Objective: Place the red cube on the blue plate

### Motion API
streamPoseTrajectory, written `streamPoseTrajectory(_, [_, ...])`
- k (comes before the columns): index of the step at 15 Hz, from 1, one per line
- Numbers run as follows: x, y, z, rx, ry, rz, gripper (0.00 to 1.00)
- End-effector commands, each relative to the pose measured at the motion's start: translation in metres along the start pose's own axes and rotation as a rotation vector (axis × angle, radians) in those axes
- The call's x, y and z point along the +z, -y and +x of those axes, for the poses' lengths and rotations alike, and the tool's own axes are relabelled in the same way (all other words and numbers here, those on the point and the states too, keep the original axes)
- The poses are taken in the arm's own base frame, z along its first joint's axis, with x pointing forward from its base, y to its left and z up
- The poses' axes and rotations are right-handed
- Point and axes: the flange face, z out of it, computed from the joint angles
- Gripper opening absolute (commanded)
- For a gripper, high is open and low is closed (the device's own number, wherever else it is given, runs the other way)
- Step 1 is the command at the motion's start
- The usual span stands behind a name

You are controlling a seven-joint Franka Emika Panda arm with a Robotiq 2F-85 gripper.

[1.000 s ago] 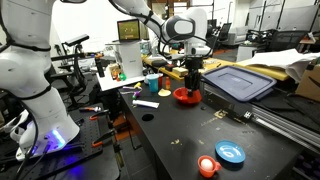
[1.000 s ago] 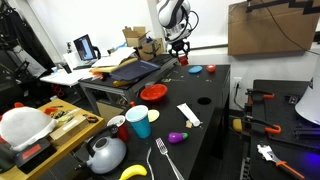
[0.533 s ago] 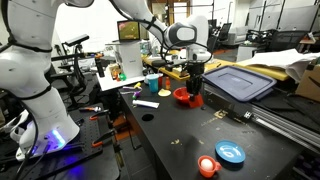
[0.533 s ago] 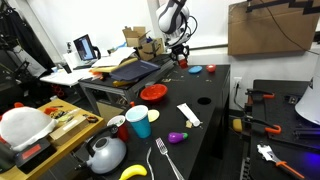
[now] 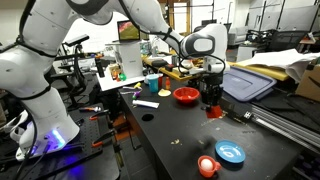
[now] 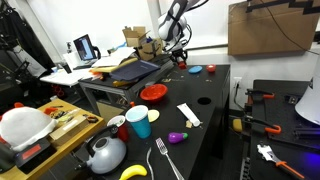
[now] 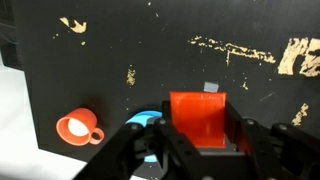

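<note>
My gripper stays closed for now, since the red cube is short of the blue plate (image 5: 230,153) and would end on bare table if released now.
My gripper (image 5: 212,103) is shut on the red cube (image 5: 213,111) and holds it just above the black table, between the red bowl (image 5: 186,95) and the blue plate (image 5: 230,153). In the wrist view the red cube (image 7: 197,112) sits between the fingers of the gripper (image 7: 200,145), and an arc of the blue plate (image 7: 146,119) shows to its left, partly hidden by a finger. In an exterior view the gripper (image 6: 180,60) is at the far end of the table near the blue plate (image 6: 195,69).
A small red-orange round item with a white centre (image 5: 207,166) lies beside the plate and also shows in the wrist view (image 7: 78,128). A grey-blue bin lid (image 5: 245,80) lies behind the gripper. A blue cup (image 6: 138,121), a kettle (image 6: 105,153) and cutlery stand at the table's other end.
The gripper has moved away from above the red bowl, to the right and toward the blue plate, carrying the red cube.
</note>
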Motion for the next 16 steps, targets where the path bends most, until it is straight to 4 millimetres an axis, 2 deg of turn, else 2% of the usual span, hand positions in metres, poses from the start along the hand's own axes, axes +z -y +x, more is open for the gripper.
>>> streamPoseTrajectory(1, [0.008, 0.015, 0.037, 0.172, 0.051, 0.006, 0.26])
streamPoseTrajectory(8, [0.011, 0.013, 0.1, 0.425, 0.168, 0.033, 0.26])
streamPoseTrajectory(12, [0.017, 0.012, 0.114, 0.519, 0.25, 0.042, 0.26])
streamPoseTrajectory(16, [0.022, 0.022, 0.111, 0.572, 0.279, 0.066, 0.26])
